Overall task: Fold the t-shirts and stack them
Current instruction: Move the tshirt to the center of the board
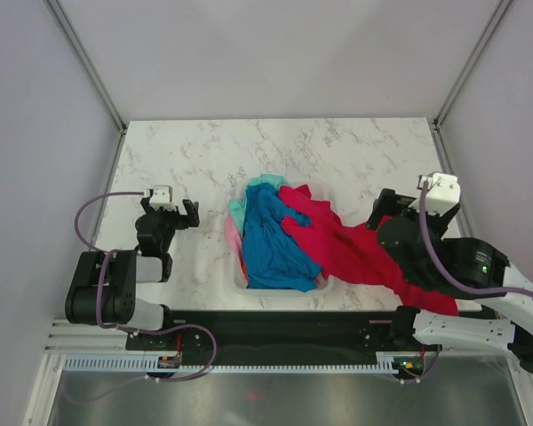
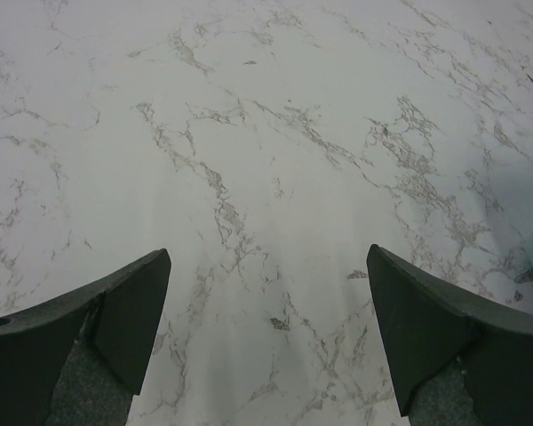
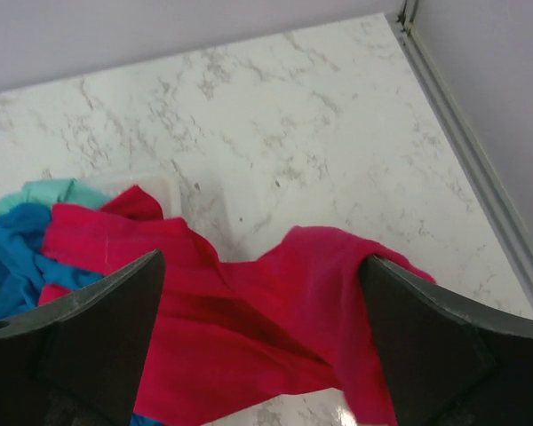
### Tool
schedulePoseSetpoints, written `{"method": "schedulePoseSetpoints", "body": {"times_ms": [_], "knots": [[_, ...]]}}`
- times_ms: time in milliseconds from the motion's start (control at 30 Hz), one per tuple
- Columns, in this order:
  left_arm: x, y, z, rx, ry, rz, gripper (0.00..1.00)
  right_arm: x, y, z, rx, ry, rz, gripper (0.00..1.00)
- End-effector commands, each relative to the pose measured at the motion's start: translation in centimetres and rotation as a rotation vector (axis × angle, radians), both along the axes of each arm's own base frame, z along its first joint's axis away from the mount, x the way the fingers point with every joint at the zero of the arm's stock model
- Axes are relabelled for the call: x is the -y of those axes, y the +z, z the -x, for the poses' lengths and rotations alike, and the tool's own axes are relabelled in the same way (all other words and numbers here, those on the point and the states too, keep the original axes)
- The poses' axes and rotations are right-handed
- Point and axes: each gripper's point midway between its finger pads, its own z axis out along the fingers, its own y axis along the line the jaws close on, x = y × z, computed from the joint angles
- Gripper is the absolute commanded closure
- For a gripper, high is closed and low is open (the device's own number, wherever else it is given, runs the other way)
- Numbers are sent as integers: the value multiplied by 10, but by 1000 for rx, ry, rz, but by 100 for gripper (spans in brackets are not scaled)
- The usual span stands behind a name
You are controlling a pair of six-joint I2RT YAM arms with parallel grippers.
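My right gripper grabs the crimson red t-shirt (image 1: 355, 248) by its loose cloth outside the basket next, to pull it from the heaped shirts for folding.
A crimson red t-shirt (image 1: 355, 248) trails from the white basket (image 1: 241, 280) out to the right across the table and runs under my right arm. A bright blue shirt (image 1: 271, 240), a teal one (image 1: 259, 183) and a pink one (image 1: 230, 232) lie heaped in the basket. My right gripper (image 1: 385, 209) hangs open just above the red shirt. In the right wrist view its jaws (image 3: 262, 259) stand wide apart, with the red cloth (image 3: 249, 328) across the gap and touching the right finger. My left gripper (image 1: 171, 211) is open and empty over bare marble (image 2: 266, 251), left of the basket.
The marble table (image 1: 249, 146) is enclosed by grey walls with metal corner posts (image 1: 453, 89). The table's right edge rail (image 3: 466, 151) runs close to my right gripper. The basket's rim (image 3: 155, 184) shows in the right wrist view.
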Motion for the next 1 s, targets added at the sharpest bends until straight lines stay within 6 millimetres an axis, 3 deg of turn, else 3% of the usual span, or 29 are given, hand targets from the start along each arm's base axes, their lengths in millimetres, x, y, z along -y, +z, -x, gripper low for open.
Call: {"method": "schedulePoseSetpoints", "body": {"times_ms": [0,133,233,400,433,467,600,833,967], "knots": [[2,10,-3,44,-17,-29,0,-16,-24,6,-67,57,-102,2],[2,10,-3,44,-18,-30,0,-97,-75,1,-234,284,-61,2],[2,11,-4,46,-17,-30,0,-117,-113,1,-317,302,-39,2],[1,10,-3,43,-16,-31,0,-103,-159,-17,-417,239,-8,2],[1,9,-3,41,-16,-30,0,-103,-175,-15,-466,257,-32,2],[1,9,-3,41,-16,-30,0,-89,-183,-23,-492,216,-66,2],[1,9,-3,41,-16,-30,0,-68,-214,-26,-557,199,-204,2],[2,10,-3,43,-18,-30,0,-70,-295,-12,-723,240,-407,2],[2,10,-3,43,-18,-30,0,-73,-321,-7,-777,259,-464,2]]}}
